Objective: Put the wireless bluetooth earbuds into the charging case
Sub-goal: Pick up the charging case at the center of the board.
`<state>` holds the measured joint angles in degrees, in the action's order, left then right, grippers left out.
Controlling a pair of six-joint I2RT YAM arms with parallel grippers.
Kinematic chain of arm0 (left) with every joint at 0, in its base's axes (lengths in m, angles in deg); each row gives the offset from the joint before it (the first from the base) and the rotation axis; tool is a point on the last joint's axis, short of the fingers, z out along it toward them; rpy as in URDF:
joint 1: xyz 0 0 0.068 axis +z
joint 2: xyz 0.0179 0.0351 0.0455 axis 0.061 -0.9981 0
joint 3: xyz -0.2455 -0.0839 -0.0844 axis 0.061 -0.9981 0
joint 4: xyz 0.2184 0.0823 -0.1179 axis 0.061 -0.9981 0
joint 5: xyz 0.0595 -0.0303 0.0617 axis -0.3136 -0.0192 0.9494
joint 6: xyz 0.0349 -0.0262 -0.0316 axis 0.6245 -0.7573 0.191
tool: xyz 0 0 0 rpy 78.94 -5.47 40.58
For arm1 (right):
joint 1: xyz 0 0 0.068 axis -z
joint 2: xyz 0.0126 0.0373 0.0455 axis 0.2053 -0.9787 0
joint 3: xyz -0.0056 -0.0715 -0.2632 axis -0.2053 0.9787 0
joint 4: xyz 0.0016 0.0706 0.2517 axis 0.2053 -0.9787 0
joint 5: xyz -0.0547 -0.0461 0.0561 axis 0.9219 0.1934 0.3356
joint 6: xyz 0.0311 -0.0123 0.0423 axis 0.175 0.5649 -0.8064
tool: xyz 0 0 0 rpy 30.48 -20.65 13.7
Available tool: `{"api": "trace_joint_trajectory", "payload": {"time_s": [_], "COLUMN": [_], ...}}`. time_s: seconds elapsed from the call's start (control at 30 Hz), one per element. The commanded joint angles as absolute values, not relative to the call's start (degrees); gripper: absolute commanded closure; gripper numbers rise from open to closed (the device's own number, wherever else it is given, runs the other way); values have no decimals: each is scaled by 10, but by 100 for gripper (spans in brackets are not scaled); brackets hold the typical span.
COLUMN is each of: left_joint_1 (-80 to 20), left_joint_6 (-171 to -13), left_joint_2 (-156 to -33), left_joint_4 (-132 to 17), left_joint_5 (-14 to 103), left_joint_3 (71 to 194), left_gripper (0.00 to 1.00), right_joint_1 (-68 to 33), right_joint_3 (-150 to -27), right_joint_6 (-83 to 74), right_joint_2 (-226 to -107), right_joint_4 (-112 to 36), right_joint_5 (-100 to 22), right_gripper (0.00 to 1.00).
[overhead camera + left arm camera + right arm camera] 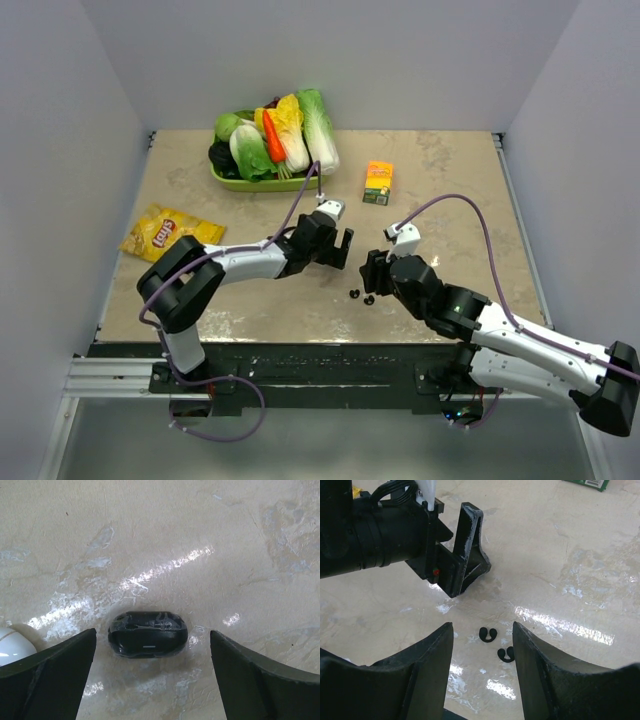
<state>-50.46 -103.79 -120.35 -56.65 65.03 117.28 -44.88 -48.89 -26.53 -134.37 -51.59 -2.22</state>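
Observation:
The left wrist view shows the charging case between but below both fingers, so it is too early to close. My left gripper lowers, then closes on the case.
The black oval charging case [148, 634] lies on the table, lid apparently shut, between the tips of my open left gripper [152, 652], not touched. In the top view my left gripper [341, 246] hides the case. Two tiny black earbuds [487, 635] [506, 654] lie side by side on the table, just ahead of my open, empty right gripper [482, 630]. In the top view they [354, 293] [369, 299] sit between both grippers, with my right gripper [376, 270] just above them. A white rounded thing [11, 647] shows partly beside the left finger; I cannot tell what it is.
A green tray [262, 184] of vegetables stands at the back. A yellow chips bag [165, 232] lies at the left. A small orange-and-green carton [377, 183] stands behind the grippers. The left gripper [462, 575] rests close ahead of the right one.

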Motion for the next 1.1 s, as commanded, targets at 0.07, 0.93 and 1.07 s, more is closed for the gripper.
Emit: {"api": "trace_joint_trajectory", "payload": {"time_s": [0.07, 0.93, 1.07], "left_joint_1": [-505, -516, -528], "left_joint_6": [-1019, -1047, -1062], "left_joint_2": [-1231, -1275, -1284], "left_joint_4": [-566, -598, -630], "left_joint_5": [645, 690, 723], "left_joint_3": [1197, 1195, 1206], "left_gripper": [2, 14, 12], "right_joint_1": [-450, -450, -450], "right_joint_3": [-491, -492, -491], "right_joint_6": [-270, -273, -273], "right_joint_2": [-1344, -1344, -1344], "right_joint_4": [-500, -502, -501], "right_joint_5": [-18, -13, -15], "right_gripper": [46, 46, 46]}}
